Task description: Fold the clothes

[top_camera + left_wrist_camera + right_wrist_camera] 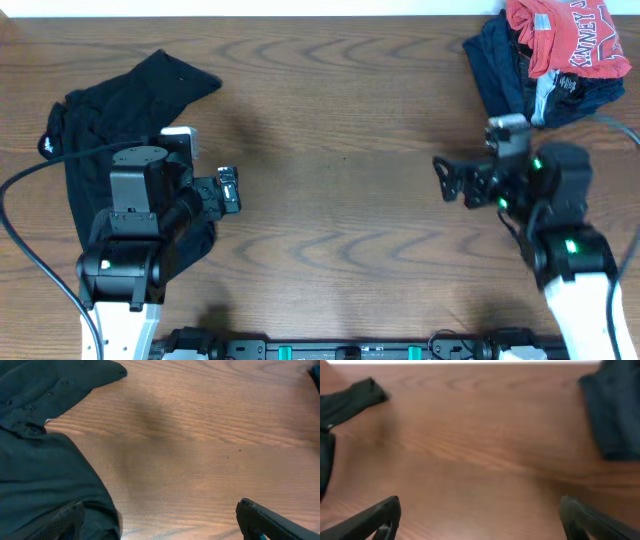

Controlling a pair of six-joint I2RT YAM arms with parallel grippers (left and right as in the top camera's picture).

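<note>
My left gripper is to grab the black shirt [110, 110] next, by the shirt's edge beside the bare wood. It can then spread the shirt out for folding.
The black shirt [110, 110] lies crumpled on the left of the wooden table, one sleeve pointing to the back right and a small white tag [47, 146] at its left edge. My left gripper [232, 190] is open and empty at the shirt's right edge. In the left wrist view [160, 527] its left finger is over the black shirt [45, 470] and its right finger is over bare wood. My right gripper [442, 180] is open and empty over bare wood at the right. In its wrist view [482, 520] the shirt [350, 397] is far off to the left.
A pile of other clothes sits at the back right corner: a red shirt with white lettering [570, 35] on top of dark navy garments [500, 65]. The navy cloth also shows in the right wrist view [615, 410]. Bare wood [340, 150] lies between the two arms.
</note>
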